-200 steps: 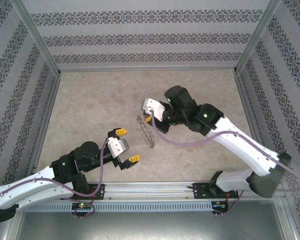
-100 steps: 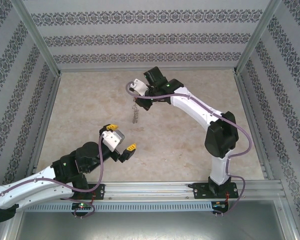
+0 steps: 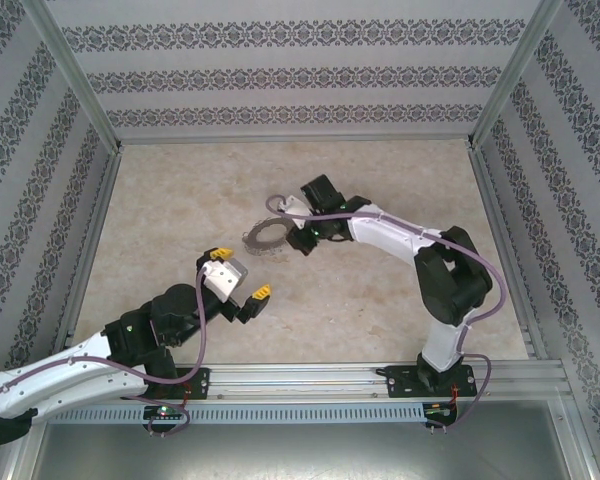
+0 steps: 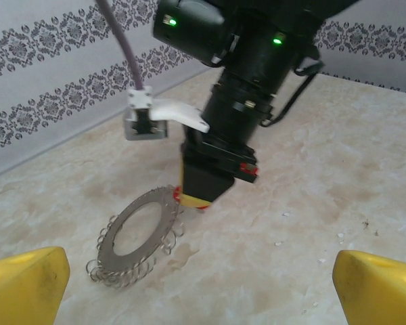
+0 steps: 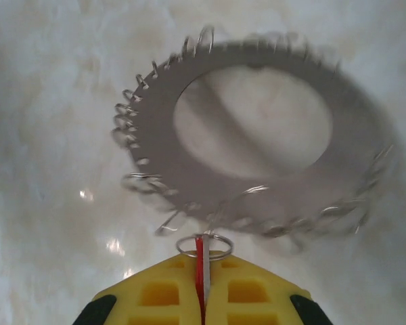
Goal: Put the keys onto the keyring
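My right gripper should keep holding the key and first move about 5 cm back toward my base and about 4 cm down, because the keyring (image 3: 265, 236) tilts from the key, and the key would come down short of its place if I opened now.
The keyring (image 3: 265, 236) is a flat grey ring with small wire loops along its edge. It lies tilted just left of my right gripper (image 3: 288, 238), its low edge at the tabletop. The right gripper (image 5: 203, 263) is shut on the key (image 5: 200, 265), a thin red and silver strip between the yellow fingers. A small wire loop (image 5: 204, 245) circles the key's tip and meets the keyring (image 5: 183, 172) at its near edge. In the left wrist view the right gripper (image 4: 193, 200) points down at the keyring (image 4: 110, 258). My left gripper (image 3: 241, 273) stands open, nearer and to the left.
Patterned walls and metal frame posts (image 3: 80, 90) enclose the beige marble-look table (image 3: 380, 300). A purple cable (image 4: 122, 47) runs along the right arm. A metal rail (image 3: 310, 380) crosses the near edge by the arm bases.
The right arm shifted the keyring a little and brought it down, from hanging edge-on to lying tilted and low. The left gripper drew back slightly and stayed open.
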Available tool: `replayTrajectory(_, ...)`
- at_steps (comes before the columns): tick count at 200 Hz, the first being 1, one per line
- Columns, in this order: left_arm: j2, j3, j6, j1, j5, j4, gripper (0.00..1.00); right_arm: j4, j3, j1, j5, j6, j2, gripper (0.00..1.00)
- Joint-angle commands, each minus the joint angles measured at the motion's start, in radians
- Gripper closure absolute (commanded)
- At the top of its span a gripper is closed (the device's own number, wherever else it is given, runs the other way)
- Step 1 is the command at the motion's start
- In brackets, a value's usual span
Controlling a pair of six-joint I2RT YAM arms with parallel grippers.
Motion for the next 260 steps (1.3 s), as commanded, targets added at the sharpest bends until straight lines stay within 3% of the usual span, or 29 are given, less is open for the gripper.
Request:
replayTrajectory(1,0.034,0.011,0.009,-0.007,0.000,0.050,0.00,0.135,-0.124,-0.009,-0.032,0.083,-0.097,1.00)
replayTrajectory(48,0.145,-0.029,-0.114,0.012,0.062,0.194,0.00,0.296,-0.367,-0.012,-0.043,0.195,-0.177,0.85)
replayTrajectory(82,0.221,-0.021,-0.183,0.057,0.082,0.215,0.00,0.278,-0.447,-0.012,0.068,0.190,-0.323,0.69)
replayTrajectory(92,0.235,-0.016,-0.202,0.089,0.104,0.207,0.00,0.250,-0.459,-0.015,0.117,0.173,-0.387,0.59)
replayTrajectory(110,0.250,-0.004,-0.232,0.188,0.164,0.179,0.00,0.212,-0.485,-0.024,0.199,0.146,-0.512,0.31)
replayTrajectory(120,0.260,-0.002,-0.262,0.289,0.229,0.168,0.00,0.213,-0.513,-0.038,0.236,0.136,-0.596,0.03)
replayTrajectory(141,0.296,-0.001,-0.324,0.516,0.336,0.167,0.00,0.261,-0.586,-0.106,0.280,0.134,-0.752,0.02)
replayTrajectory(181,0.314,-0.038,-0.311,0.746,0.198,0.224,0.00,0.453,-0.746,-0.335,0.329,0.176,-0.921,0.02)
replayTrajectory(210,0.265,-0.112,-0.295,0.888,0.129,0.300,0.00,0.648,-0.826,-0.516,0.316,0.232,-0.893,0.02)
replayTrajectory(260,0.244,-0.210,-0.258,1.031,0.047,0.432,0.00,0.879,-0.845,-0.565,0.391,0.113,-0.666,0.02)
